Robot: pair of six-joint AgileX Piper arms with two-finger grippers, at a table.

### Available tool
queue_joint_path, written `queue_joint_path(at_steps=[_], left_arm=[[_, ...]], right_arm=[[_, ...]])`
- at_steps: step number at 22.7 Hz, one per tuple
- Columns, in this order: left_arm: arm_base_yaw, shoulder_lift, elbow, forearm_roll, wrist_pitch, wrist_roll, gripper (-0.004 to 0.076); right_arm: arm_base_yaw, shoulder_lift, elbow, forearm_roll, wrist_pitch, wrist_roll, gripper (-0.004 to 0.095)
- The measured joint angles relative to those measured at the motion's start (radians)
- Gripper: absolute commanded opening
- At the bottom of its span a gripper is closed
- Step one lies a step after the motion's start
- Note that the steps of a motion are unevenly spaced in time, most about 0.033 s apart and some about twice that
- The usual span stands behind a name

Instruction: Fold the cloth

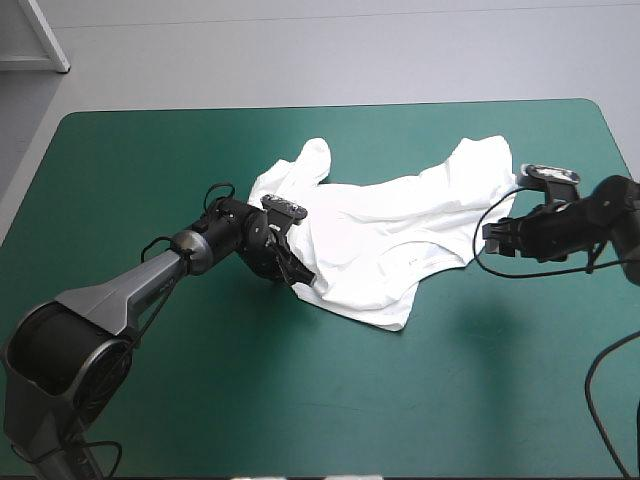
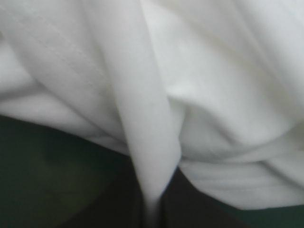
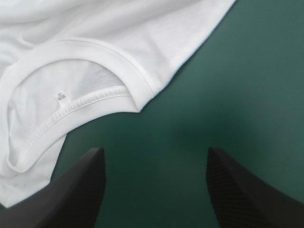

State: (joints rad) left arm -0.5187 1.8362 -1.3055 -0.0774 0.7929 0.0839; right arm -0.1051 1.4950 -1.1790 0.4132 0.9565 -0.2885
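Observation:
My right gripper grabs the T-shirt by its shoulder point(image 1: 484, 218) beside the ribbed collar point(image 1: 425, 248) next, to lift and spread the wrinkled cloth for folding.
The white T-shirt point(image 1: 385, 235) lies loosely spread and wrinkled in the middle of the teal-green table. My left gripper point(image 1: 298, 275) sits at the shirt's near left edge, shut on the T-shirt; a fold of white cloth point(image 2: 152, 156) runs down between its black fingers point(image 2: 190, 204). My right gripper point(image 1: 488, 238) hovers just off the shirt's right side, open, with only bare cover between its fingers point(image 3: 78, 190). Ahead of it lies the ribbed collar point(image 3: 118, 59) with a small white label point(image 3: 61, 97).
Bare teal-green cover point(image 1: 330, 400) stretches across the near half of the table and to both sides of the shirt. The table's far edge point(image 1: 330, 105) runs beyond the shirt.

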Motion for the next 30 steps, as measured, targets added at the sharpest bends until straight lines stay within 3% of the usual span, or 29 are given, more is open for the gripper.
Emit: queue_joint_path(at_steps=[5, 7, 18, 22, 24, 25, 26, 30], left_arm=[[0.000, 0.000, 0.000, -0.003, 0.000, 0.008, 0.0021], [0.000, 0.000, 0.000, -0.003, 0.001, 0.008, 0.0021], [0.000, 0.001, -0.002, -0.003, 0.008, 0.009, 0.0021], [0.000, 0.001, -0.002, -0.004, 0.003, 0.009, 0.0021], [0.000, 0.001, -0.002, -0.004, 0.003, 0.009, 0.0021], [0.000, 0.001, -0.002, -0.004, 0.003, 0.009, 0.0021], [0.000, 0.001, -0.002, -0.004, 0.003, 0.009, 0.0021], [0.000, 0.002, -0.002, -0.003, 0.000, 0.009, 0.0021]], right_arm=[[0.163, 0.121, -0.006, -0.117, -0.181, 0.103, 0.0580], [0.178, 0.182, -0.037, -0.145, -0.214, 0.126, 0.0580], [0.179, 0.450, -0.299, -0.256, -0.185, 0.186, 0.0572], [0.179, 0.485, -0.338, -0.275, -0.119, 0.187, 0.0361], [0.180, 0.491, -0.340, -0.291, -0.113, 0.185, 0.0207], [0.181, 0.492, -0.340, -0.300, -0.113, 0.184, 0.0043], [0.187, 0.492, -0.330, -0.322, -0.124, 0.175, -0.0019], [0.208, 0.491, -0.321, -0.334, -0.135, 0.164, -0.0017]])
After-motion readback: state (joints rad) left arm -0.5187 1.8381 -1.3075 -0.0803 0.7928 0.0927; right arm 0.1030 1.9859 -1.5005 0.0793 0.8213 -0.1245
